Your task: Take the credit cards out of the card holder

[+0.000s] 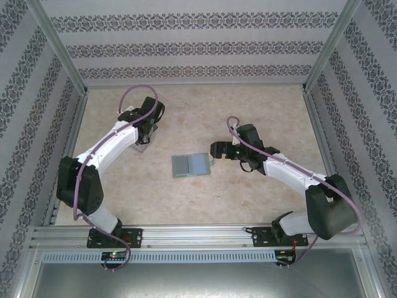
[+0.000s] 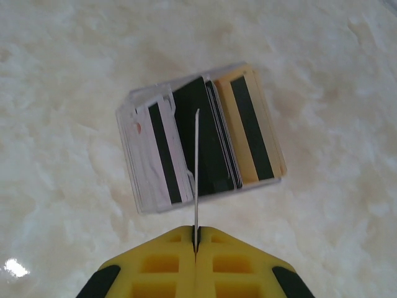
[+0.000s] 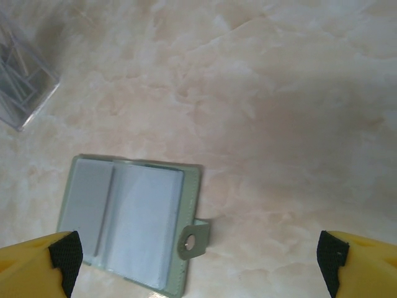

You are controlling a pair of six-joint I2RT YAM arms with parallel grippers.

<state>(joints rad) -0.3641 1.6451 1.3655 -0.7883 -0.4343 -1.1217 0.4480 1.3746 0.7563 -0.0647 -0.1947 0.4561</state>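
Observation:
The credit card slants above the box's edge and would drop crooked if I opened now. My left gripper must first lower it about 6 cm and move it about 4 cm outward to line it up with the other cards, then let go.
The card holder [image 1: 190, 165] lies open and flat mid-table, a grey-green bifold with pale grey-blue panels [image 3: 130, 226] and a snap tab [image 3: 193, 239] at its right edge. My right gripper [image 3: 197, 267] hovers open just right of the holder, its fingers wide apart and holding nothing. My left gripper [image 2: 196, 239] is shut on one thin credit card [image 2: 196, 174], seen edge-on. It holds that card above a small clear box [image 2: 139, 186]. Several credit cards lie in the box, among them a yellowish one [image 2: 248, 130] and dark ones.
The small clear box [image 1: 144, 143] sits at the far left of the table under the left gripper [image 1: 147, 133]; its corner [image 3: 25, 81] also shows in the right wrist view. Patterned walls and metal rails enclose the marbled tabletop [image 1: 248, 112].

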